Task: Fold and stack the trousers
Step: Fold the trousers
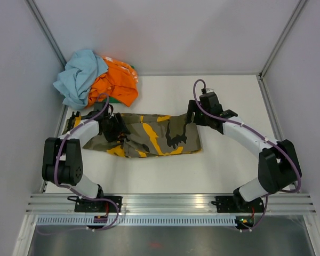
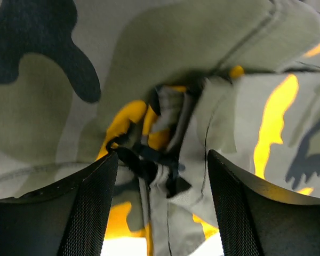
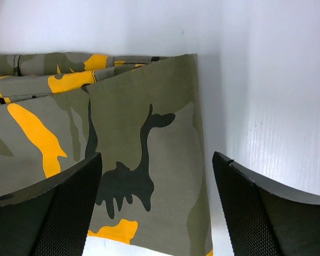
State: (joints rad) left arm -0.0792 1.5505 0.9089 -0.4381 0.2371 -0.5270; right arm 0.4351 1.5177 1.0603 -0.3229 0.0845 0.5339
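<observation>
The left gripper grips the trousers' bunched cloth by the black drawstring next, to lift and pull that end of the trousers straight for folding.
The camouflage trousers lie folded in a long strip across the middle of the white table. My left gripper is low over their left part, jaws open, with bunched cloth and a black drawstring between the fingers; nothing is clamped. My right gripper hovers open over the strip's right end, its fingers straddling the folded right edge. In the right wrist view the cloth lies flat below the jaws.
A heap of other clothes, light blue and orange, lies at the back left corner. Grey walls close in the table on the left, back and right. An aluminium rail runs along the near edge.
</observation>
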